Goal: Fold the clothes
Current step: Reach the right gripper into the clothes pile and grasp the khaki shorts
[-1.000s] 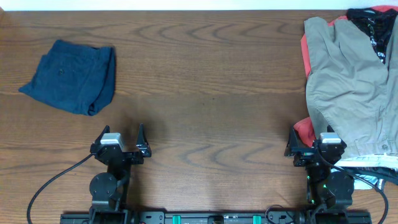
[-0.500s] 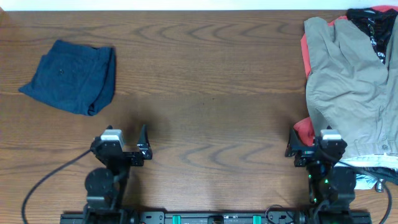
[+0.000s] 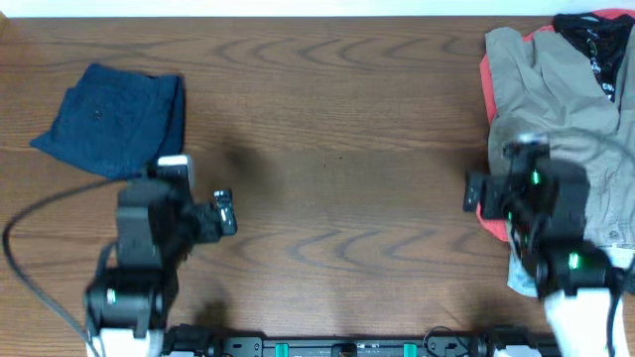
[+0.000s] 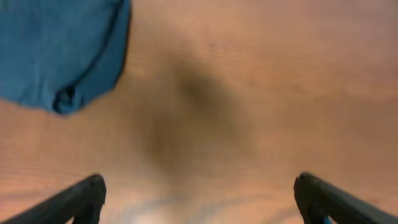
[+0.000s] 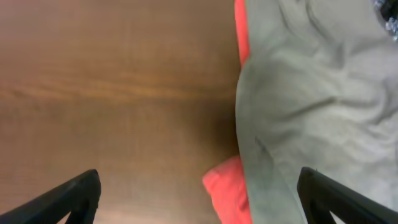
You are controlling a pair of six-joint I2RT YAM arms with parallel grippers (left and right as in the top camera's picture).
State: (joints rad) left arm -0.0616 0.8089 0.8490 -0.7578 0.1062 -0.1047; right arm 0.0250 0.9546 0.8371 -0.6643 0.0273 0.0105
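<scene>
The robot needs to drag the khaki-tan shorts [image 3: 566,109] away for folding, so its right gripper next needs to grab them by the shorts' edge that faces the empty wood of the table.
The khaki-tan shorts [image 3: 566,109] lie spread at the table's right side, on top of a red garment [image 3: 486,74] whose corner also sticks out lower down. A black logo-printed jersey [image 3: 595,40] lies at the far right corner. The dark navy shorts [image 3: 114,119] lie folded at the far left. My left gripper [image 3: 198,213] is open and empty above bare wood, just right of the navy shorts [image 4: 62,50]. My right gripper [image 3: 506,193] is open and empty above the khaki shorts' [image 5: 311,93] left edge and the red corner [image 5: 227,186].
The wooden table [image 3: 337,149] runs between the two piles. A pale bit of fabric [image 3: 521,273] shows under my right arm near the front right. The arm bases and cables sit along the front edge.
Both arms have lifted from their rest pose and swung away from the front edge. The left one moved toward the navy shorts, the right one over the khaki shorts' edge. The clothes have not moved.
</scene>
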